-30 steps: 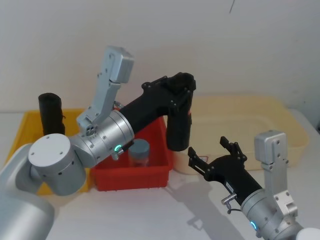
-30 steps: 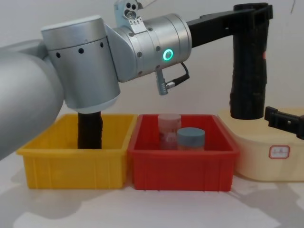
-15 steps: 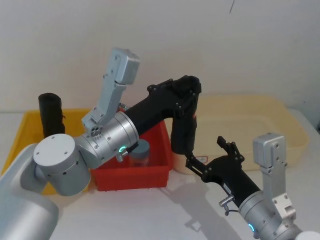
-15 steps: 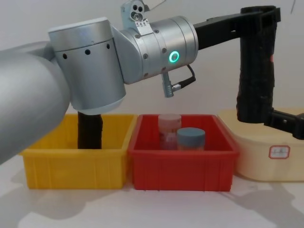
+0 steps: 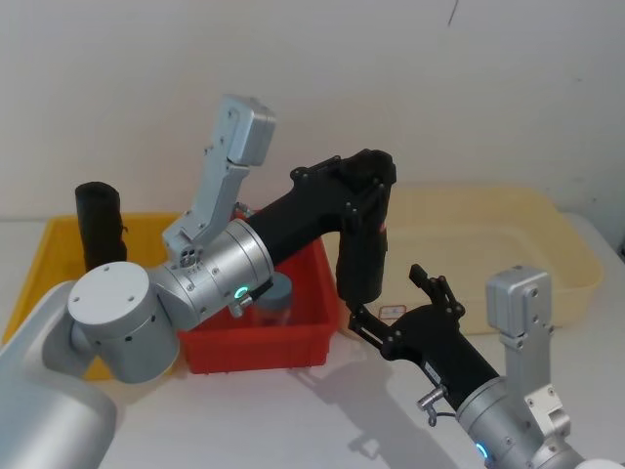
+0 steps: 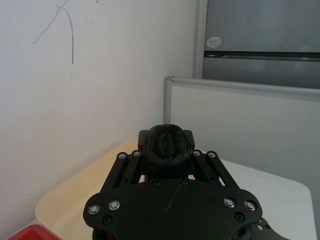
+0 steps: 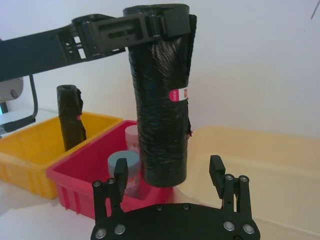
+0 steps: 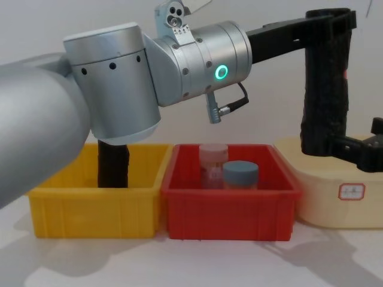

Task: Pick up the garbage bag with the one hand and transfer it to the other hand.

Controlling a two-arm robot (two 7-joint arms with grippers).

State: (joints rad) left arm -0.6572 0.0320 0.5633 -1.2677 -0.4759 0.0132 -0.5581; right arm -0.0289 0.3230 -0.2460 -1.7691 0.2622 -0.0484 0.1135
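Observation:
My right gripper has to take the garbage bag point(image 8: 325, 89) over from my left gripper next, so it should grab the bag by its lower end point(image 8: 316, 142).
The garbage bag point(image 5: 359, 256) point(image 8: 325, 89) point(image 7: 161, 105) is a tall black crinkly roll hanging upright in the air, just right of the red bin. My left gripper point(image 5: 367, 182) point(image 8: 329, 19) point(image 7: 152, 23) is shut on its top end; the roll's top point(image 6: 167, 144) sits between the jaws in the left wrist view. My right gripper point(image 5: 386, 296) point(image 7: 168, 167) point(image 8: 359, 140) is open at the roll's lower end. One finger stands on each side of the roll, with a gap to the plastic in the right wrist view.
A second black roll point(image 5: 98, 220) point(image 8: 112, 164) stands in the yellow bin point(image 8: 96, 209). The red bin point(image 8: 230, 215) holds a pink jar point(image 8: 213, 158) and a blue-lidded jar point(image 8: 240, 173). A cream tub point(image 5: 488, 234) point(image 8: 353, 203) sits behind and right of the grippers.
My right gripper has moved left until its open fingers flank the roll's lower end. The left arm carried the roll slightly to the right and has nearly stopped.

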